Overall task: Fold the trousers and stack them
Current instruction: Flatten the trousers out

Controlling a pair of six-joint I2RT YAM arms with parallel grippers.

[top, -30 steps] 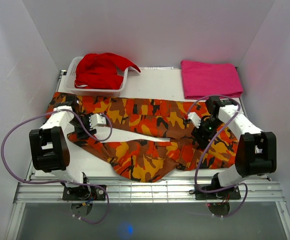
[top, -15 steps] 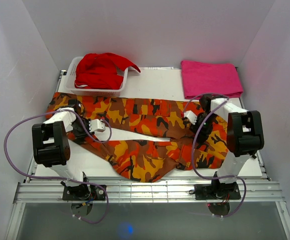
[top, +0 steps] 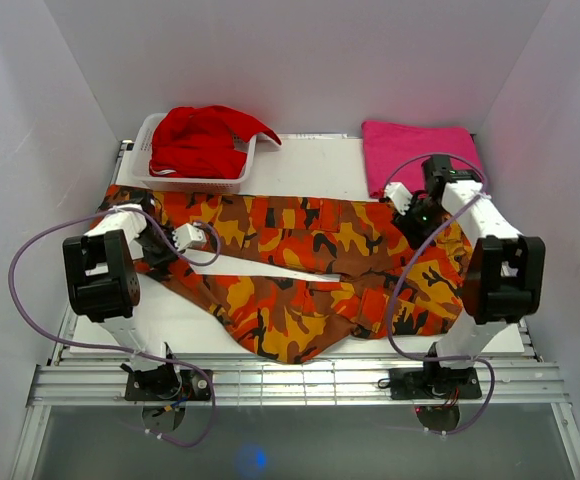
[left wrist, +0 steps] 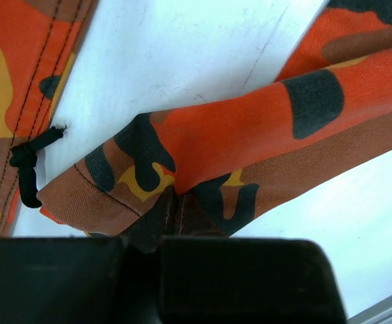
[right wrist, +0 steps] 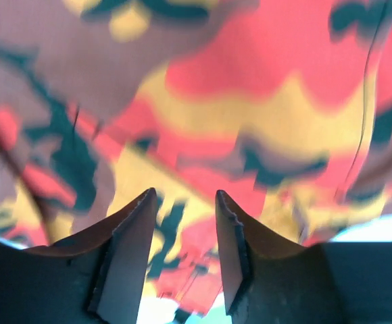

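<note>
The camouflage trousers (top: 300, 240) need to be stretched straight for folding. My right gripper will grab them at the waist end (top: 441, 294) next, opposite the held leg hem.
The camouflage trousers (top: 300, 240) lie spread across the white table (top: 310, 160), the two legs reaching left and the waist at the right. My left gripper (top: 163, 256) sits low at the end of the nearer leg. In the left wrist view it (left wrist: 162, 236) is shut on the hem of that trouser leg (left wrist: 250, 128), the cloth bunched into the jaws. My right gripper (top: 417, 222) hovers over the waist end. Seen from the right wrist, it (right wrist: 184, 202) is open with nothing between its fingers (right wrist: 132, 243), and blurred camouflage cloth (right wrist: 250, 121) lies below.
A white basket (top: 232, 184) holding a plain red garment (top: 200, 140) stands at the back left. A folded pink cloth (top: 420, 155) lies at the back right. White walls close in on three sides. A black cord (left wrist: 27, 162) hangs from the other leg's hem.
My left gripper has shut on the leg hem and shifted slightly left. My right gripper has narrowed and moved from the middle of the waist area toward the back right.
</note>
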